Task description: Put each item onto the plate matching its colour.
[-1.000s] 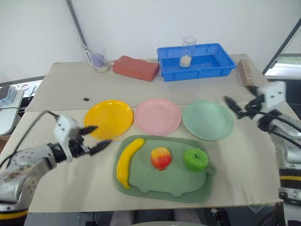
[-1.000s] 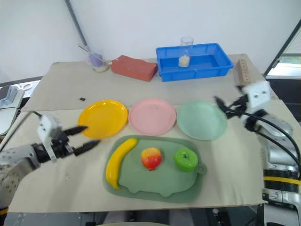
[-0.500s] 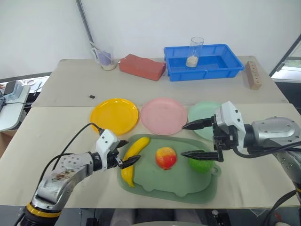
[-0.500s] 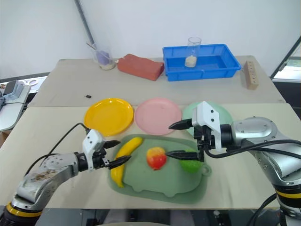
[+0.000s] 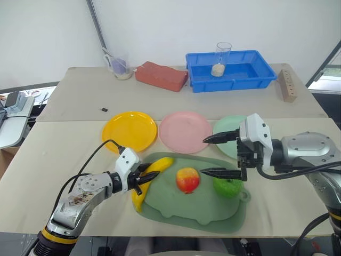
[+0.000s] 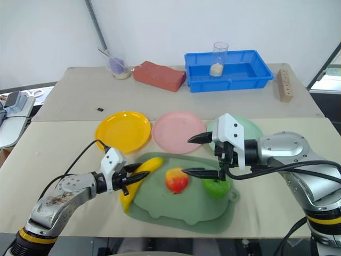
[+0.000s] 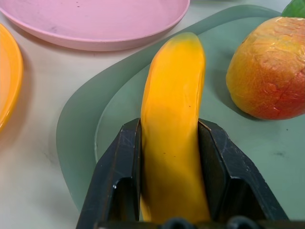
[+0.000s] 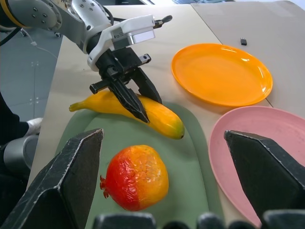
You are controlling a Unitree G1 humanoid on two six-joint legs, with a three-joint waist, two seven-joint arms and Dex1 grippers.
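The yellow banana is over the dull-green tray [image 5: 186, 213] and short of the yellow plate [image 5: 129, 131], so the left gripper needs to bring it to the plate before letting go.
A yellow banana [image 5: 160, 168] lies on the dull-green tray [image 5: 186, 213], and my left gripper [image 5: 145, 178] is shut on its middle; in the left wrist view both black fingers [image 7: 119, 176] press its sides. The red-and-yellow pomegranate [image 5: 187, 180] sits mid-tray, with the green apple [image 5: 228, 188] to its right. My right gripper [image 5: 205, 156] hovers open above the pomegranate and the green apple, pointing left, with nothing between its fingers. Behind the tray stand the yellow plate [image 5: 129, 131], the pink plate [image 5: 185, 132] and the mint green plate [image 5: 226, 133], the last partly hidden by my right hand.
At the back of the table are a blue bin [image 5: 250, 72] holding a glass [image 5: 222, 58], a red brick [image 5: 161, 76], a cup [image 5: 120, 66] and a wooden block [image 5: 288, 85]. A small black item [image 5: 104, 110] lies left of the yellow plate.
Both arms swung in from the table's sides to the tray. The left gripper, open half a second ago, has shut on the banana. The right gripper stays open.
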